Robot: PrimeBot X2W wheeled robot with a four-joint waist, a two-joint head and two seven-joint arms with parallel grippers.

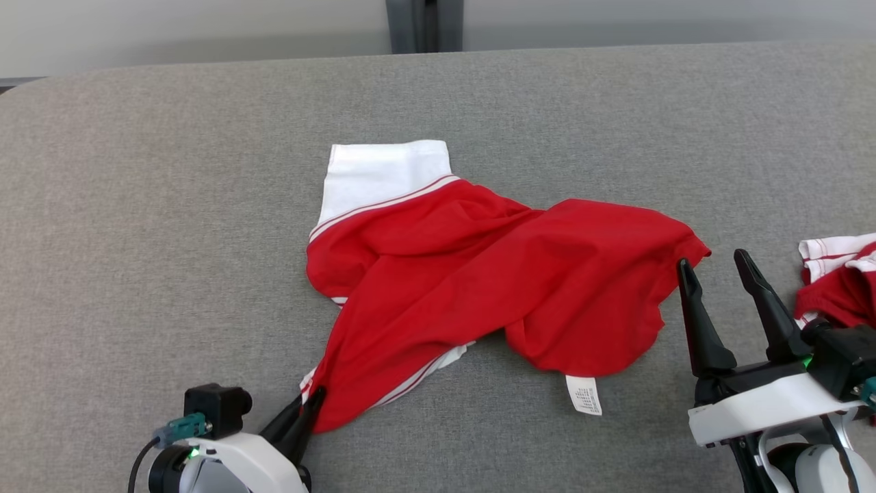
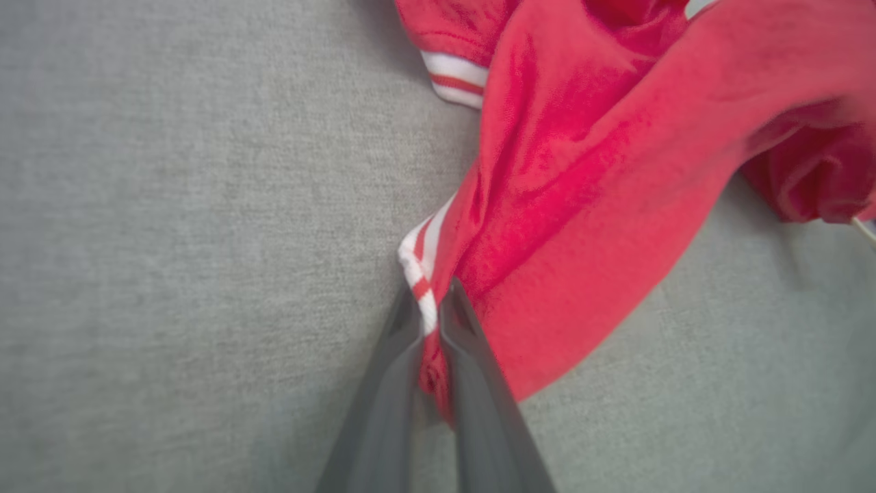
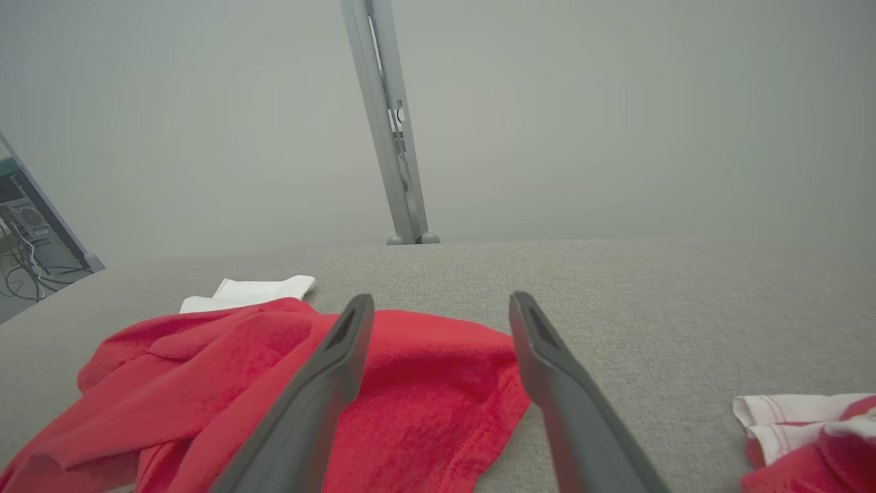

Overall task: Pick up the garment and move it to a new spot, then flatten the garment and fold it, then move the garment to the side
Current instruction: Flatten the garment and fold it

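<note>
My right gripper takes hold of the red garment by its hem (image 1: 690,245) (image 3: 505,370) next, to flatten it.
A red garment (image 1: 479,274) with white striped trim lies crumpled in the middle of the grey surface, a white panel at its far end. At the lower left my left gripper (image 1: 311,404) is shut on the garment's near corner; the left wrist view shows the striped hem (image 2: 419,274) pinched between the fingers (image 2: 472,356). My right gripper (image 1: 715,263) stands open just off the garment's right edge, holding nothing. In the right wrist view the red cloth (image 3: 424,383) lies below and between the spread fingers (image 3: 342,356).
A second red and white garment (image 1: 838,281) lies at the right edge, close behind my right arm. A white care label (image 1: 584,395) sticks out near the front. A grey post (image 1: 423,24) rises behind the padded surface (image 1: 171,205).
</note>
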